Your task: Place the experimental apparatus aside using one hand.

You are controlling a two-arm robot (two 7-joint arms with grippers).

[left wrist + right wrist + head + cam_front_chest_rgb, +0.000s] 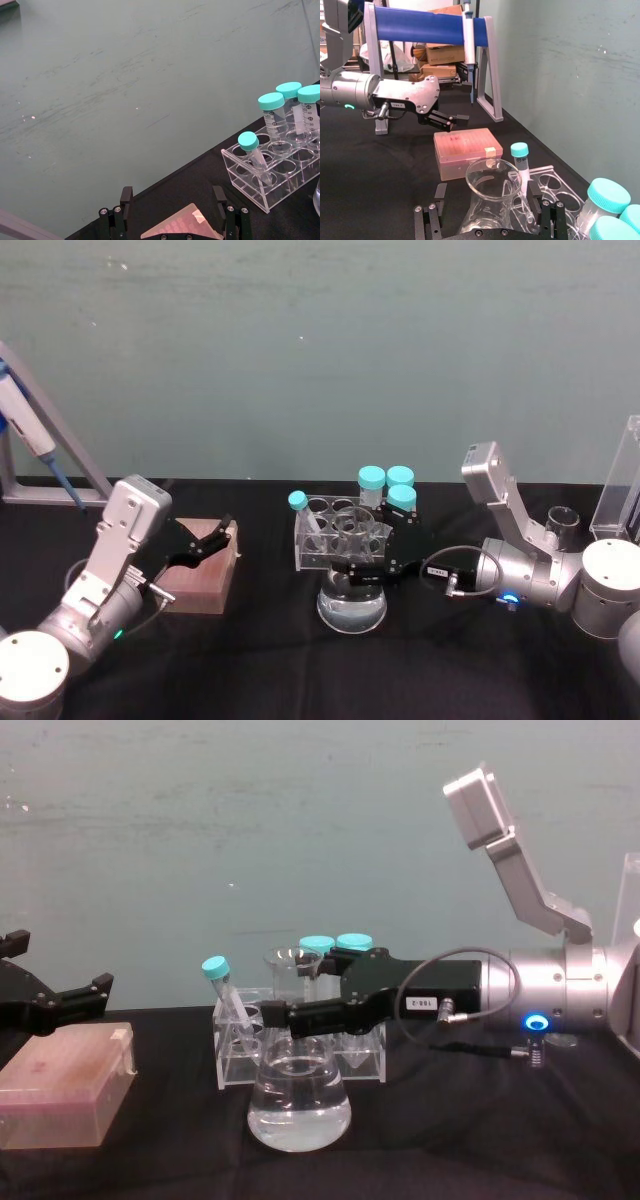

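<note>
The robot's right gripper next needs to grab the flask's narrow neck [291,986] to place the conical glass flask [298,1108] aside, since the flask's body below gets too wide for the fingers.
The conical glass flask [352,610] [298,1108] stands on the black table just in front of a clear tube rack [340,532]. It holds clear liquid that fills most of its body. My right gripper [362,568] [487,192] is open, with one finger on each side of the flask's neck [490,180]. There is a small gap between the fingers and the glass. A small glass beaker [562,523] and a tall clear acrylic stand [622,480] are at the far right. My left gripper [205,540] [172,197] hangs open over a pink box [203,575], holding nothing.
The rack holds several teal-capped tubes [385,485] [280,107] right behind the flask. A pipette holder with a blue bar [425,25] stands at the far left. A green wall runs along the table's back edge.
</note>
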